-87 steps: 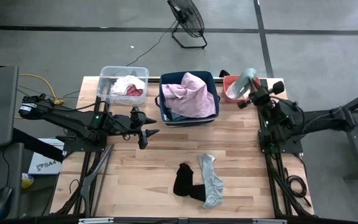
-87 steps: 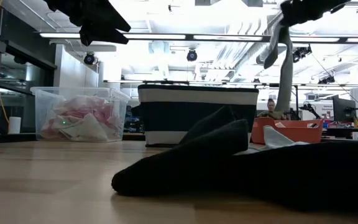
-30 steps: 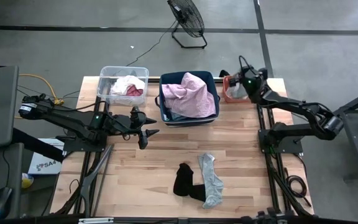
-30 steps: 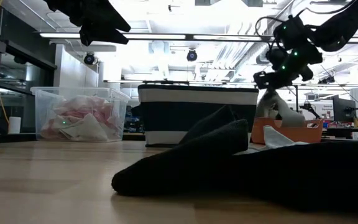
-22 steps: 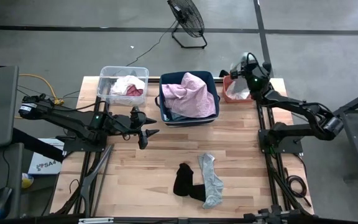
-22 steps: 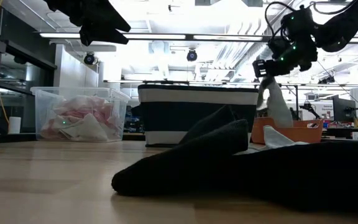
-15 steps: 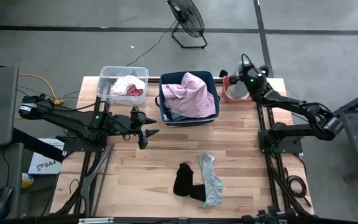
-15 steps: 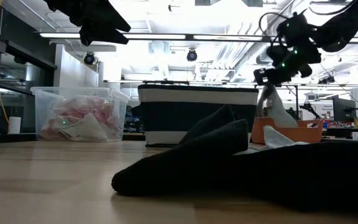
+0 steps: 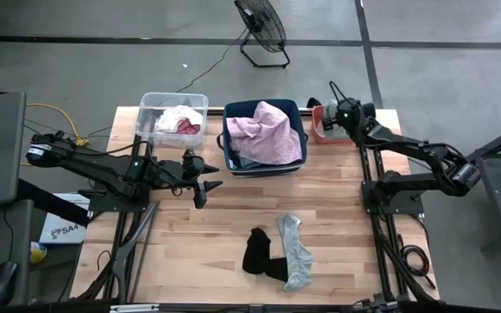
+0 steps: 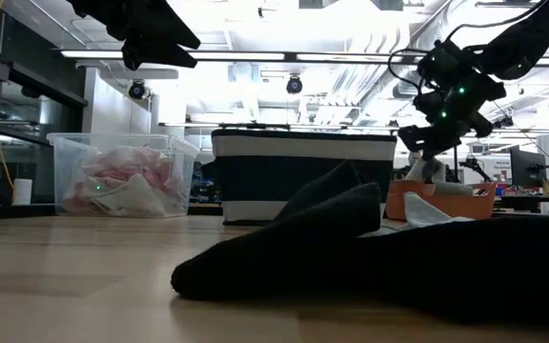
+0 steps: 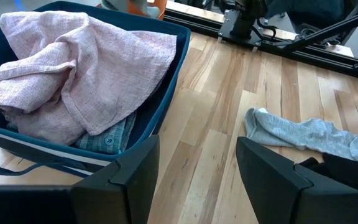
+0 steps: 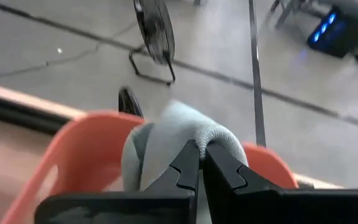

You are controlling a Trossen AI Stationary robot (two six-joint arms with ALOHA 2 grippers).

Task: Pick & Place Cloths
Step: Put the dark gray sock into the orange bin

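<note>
The light grey sock reaches above the coral bin's far rim, so my right gripper lowers the sock farther in next, before releasing it.
My right gripper is over the coral bin at the table's far right, shut on a light grey sock. In the low view the gripper is just above the bin's rim. My left gripper hangs open and empty in front of the navy bin; its fingers stand wide apart in the left wrist view. A second grey sock and a black sock lie flat on the table near its front edge. My right gripper pinches a ribbed fold partway along the sock between its two fingers. The fingers slant down toward the table's far edge. The rest of the sock hangs below them and goes down inside the coral bin.
The navy bin holds a light pink cloth over a blue one. A clear bin at the far left holds white and pink cloths. Bare wood lies between the bins and the socks. A fan stands on the floor beyond the table.
My right gripper, still shut on the sock, has gone up a little over the coral bin and then down toward it. The sock hung long below the fingers and now has sunk mostly into the bin.
</note>
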